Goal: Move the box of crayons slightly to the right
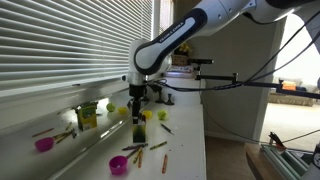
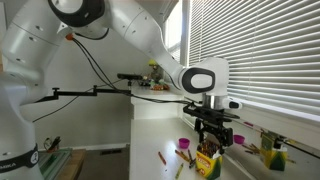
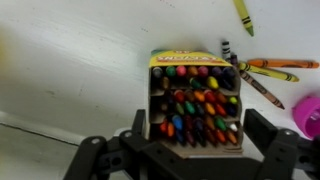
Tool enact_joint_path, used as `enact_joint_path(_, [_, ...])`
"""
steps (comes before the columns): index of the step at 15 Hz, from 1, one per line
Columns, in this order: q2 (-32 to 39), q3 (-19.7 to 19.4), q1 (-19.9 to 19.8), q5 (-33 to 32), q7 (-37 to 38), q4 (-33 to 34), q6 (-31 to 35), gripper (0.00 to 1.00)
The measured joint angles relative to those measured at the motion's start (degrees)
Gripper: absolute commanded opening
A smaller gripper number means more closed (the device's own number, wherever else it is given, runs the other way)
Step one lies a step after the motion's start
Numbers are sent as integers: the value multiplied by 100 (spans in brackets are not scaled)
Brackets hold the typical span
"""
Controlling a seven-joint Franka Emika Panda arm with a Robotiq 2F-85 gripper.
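Observation:
The box of crayons has its far end between my gripper's fingers. My gripper should close now. Closing now would hold the box by its sides.
The box of crayons (image 3: 195, 100) stands upright on the white counter with its top open, showing rows of coloured crayons. It also shows in both exterior views (image 1: 138, 131) (image 2: 207, 161). My gripper (image 3: 200, 138) is open. Its two black fingers sit on either side of the box's near end, with a thin gap at each side. In both exterior views the gripper (image 1: 137, 108) (image 2: 212, 138) hangs directly over the box, fingertips about level with its top. A brighter yellow-green mirror image (image 1: 88, 115) of the box shows in the glossy surface beside it.
Loose crayons (image 3: 268, 66) lie on the counter just beside the box, with more in an exterior view (image 1: 148, 148). A pink bowl (image 3: 311, 112) sits close by, and it also shows in an exterior view (image 1: 118, 165). The window blinds (image 1: 70, 45) run along one side of the counter.

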Motion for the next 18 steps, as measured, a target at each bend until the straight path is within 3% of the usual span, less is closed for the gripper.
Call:
enact_joint_path(2, [14,0,-11,0,0,-3,10,94])
enact_joint_path(3, [20,0,-17,0,0,-5,15,74])
enact_joint_path(5, [35,0,-25,0,0,-6,21,68])
enact_joint_path(7, [44,0,-28,0,0,-7,26,53])
enact_joint_path(12, [29,5,-33,0,0,-3,33,45])
enact_joint_path(18, [0,17,-33,0,0,-4,34,45])
